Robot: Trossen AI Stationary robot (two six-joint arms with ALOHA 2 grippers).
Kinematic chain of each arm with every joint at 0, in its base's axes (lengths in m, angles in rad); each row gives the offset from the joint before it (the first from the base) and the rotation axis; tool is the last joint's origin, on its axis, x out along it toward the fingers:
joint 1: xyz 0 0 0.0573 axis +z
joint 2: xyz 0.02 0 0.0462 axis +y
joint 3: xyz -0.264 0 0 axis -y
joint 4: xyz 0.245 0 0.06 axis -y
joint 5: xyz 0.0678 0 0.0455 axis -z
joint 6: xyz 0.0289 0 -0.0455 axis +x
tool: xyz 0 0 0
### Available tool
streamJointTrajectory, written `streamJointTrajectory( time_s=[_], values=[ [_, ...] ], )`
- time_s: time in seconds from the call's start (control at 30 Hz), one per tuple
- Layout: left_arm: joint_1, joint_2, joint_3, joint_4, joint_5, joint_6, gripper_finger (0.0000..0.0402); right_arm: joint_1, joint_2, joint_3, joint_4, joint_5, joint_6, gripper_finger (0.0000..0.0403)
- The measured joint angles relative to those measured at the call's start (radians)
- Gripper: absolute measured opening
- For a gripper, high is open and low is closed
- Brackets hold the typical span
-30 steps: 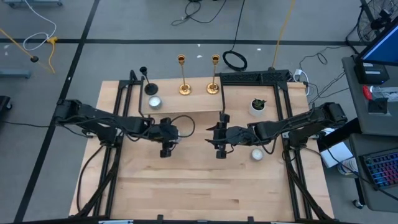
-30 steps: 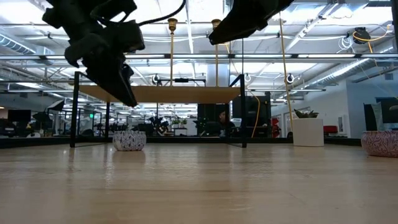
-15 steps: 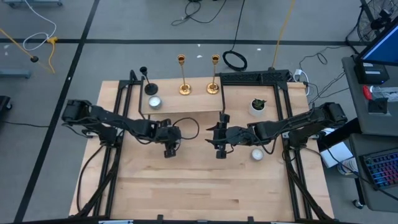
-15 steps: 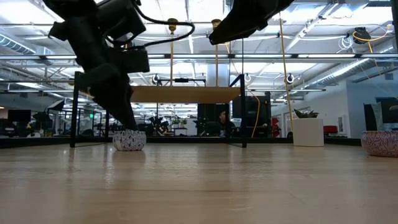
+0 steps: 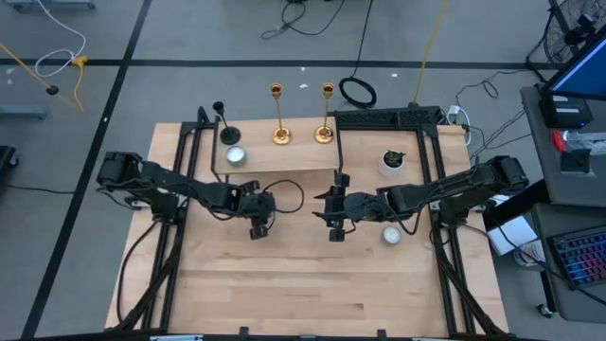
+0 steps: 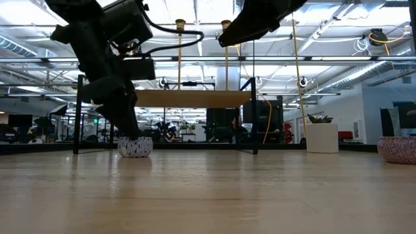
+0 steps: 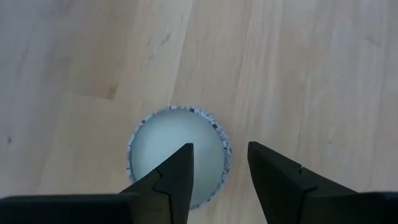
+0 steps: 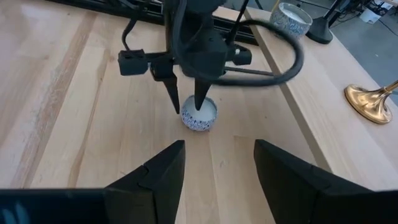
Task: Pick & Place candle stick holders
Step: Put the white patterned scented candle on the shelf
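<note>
The left gripper will next grab the speckled cup by its rim (image 7: 226, 152), and then it will move the cup onto the wooden shelf.
Two tall gold candle stick holders (image 5: 279, 116) (image 5: 325, 114) stand on their round bases on a raised wooden shelf (image 5: 284, 159) at the table's far side. A shorter black holder (image 5: 223, 123) stands to their left. My left gripper (image 5: 258, 227) (image 7: 221, 158) is open and points steeply down over a small speckled cup (image 7: 155, 149) (image 8: 199, 118) on the table. One finger is over the cup's inside, the other just outside its rim. My right gripper (image 5: 327, 214) (image 8: 217, 152) hangs open to the right of it, higher up, with nothing between its fingers. My left gripper comes at the speckled cup from above, its fingertips (image 8: 199, 104) level with the cup's rim (image 7: 225, 155). Whether they touch the rim I cannot tell. The cup stands upright on the table.
A second speckled cup (image 5: 235, 156) sits on the shelf, and a third (image 5: 391, 235) sits on the table under the right arm. A white plant pot (image 5: 393, 161) stands at the back right. Black frame rails (image 5: 194, 161) (image 5: 431, 152) run along both sides.
My left gripper has sunk toward the speckled cup and tipped more steeply downward, so that its fingertips have come down to the cup's top. The cup has stayed in place.
</note>
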Motion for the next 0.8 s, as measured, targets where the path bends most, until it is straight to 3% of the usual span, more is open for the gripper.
streamJointTrajectory(
  time_s=[0.33, 0.47, 0.63, 0.8],
  values=[
    [-0.001, 0.032, 0.0, 0.0, 0.008, 0.004, 0.0152, 0.0, 0.0, 0.0, -0.001, -0.002, 0.0, 0.0186],
    [-0.001, 0.032, 0.0, -0.003, 0.008, 0.029, 0.0108, 0.0, 0.0, 0.0, -0.001, -0.002, 0.0, 0.0185],
    [-0.001, 0.032, 0.0, -0.004, 0.007, 0.043, 0.002, 0.0, 0.0, 0.0, -0.001, -0.002, 0.0, 0.0184],
    [-0.007, 0.032, 0.0, -0.003, -0.006, 0.025, 0.0015, 0.0, 0.0, 0.0, -0.001, -0.002, 0.0, 0.0184]
  ],
)
